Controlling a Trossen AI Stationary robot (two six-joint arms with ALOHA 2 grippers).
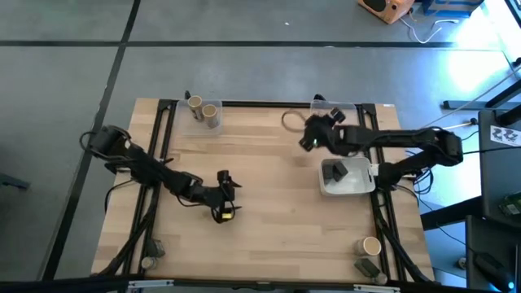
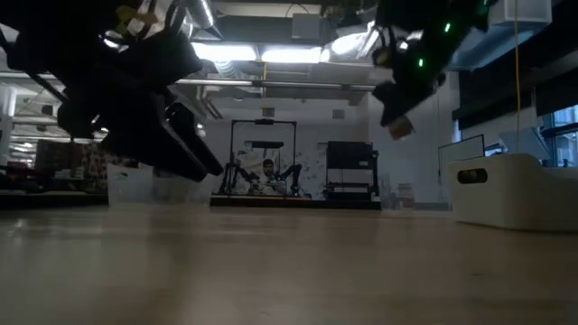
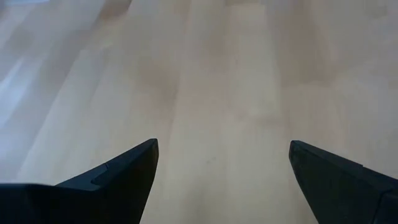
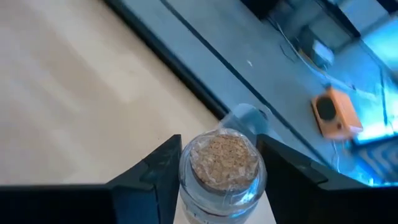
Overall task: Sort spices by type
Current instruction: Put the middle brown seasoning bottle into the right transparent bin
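The cork-topped jar (image 4: 222,168) is short of the clear tray and would miss if I opened now, so my right gripper should lower it about 12 cm and move it about 9 cm across, into the tray, before releasing it.
My right gripper (image 4: 219,144) is shut on a small clear glass jar with a cork top (image 4: 224,163), held in the air above the table's far right part (image 1: 313,137); the low view shows the jar (image 2: 400,128) well above the wood. My left gripper (image 3: 222,155) hangs open over bare wood left of the table's middle (image 1: 224,185). Two tan cylinders (image 1: 203,110) stand in a clear tray at the far edge. A dark grey pack (image 1: 335,172) lies in the white dish (image 1: 358,185). Another tan cylinder (image 1: 371,246) stands near the near right corner. My right gripper pinches the jar just below its cork top (image 4: 208,190), one finger (image 4: 163,169) on each side of the glass wall. The jar is lifted clear of the table. Its cork end faces the wrist camera, and its lower part is hidden by the jar itself.
The jar (image 1: 291,122) is held in the air by the right gripper, and a clear tray (image 1: 342,110) sits at the far right edge. Small grey items (image 1: 151,254) stand at the near left corner, and one (image 1: 366,268) at the near right. The table's middle is bare wood.
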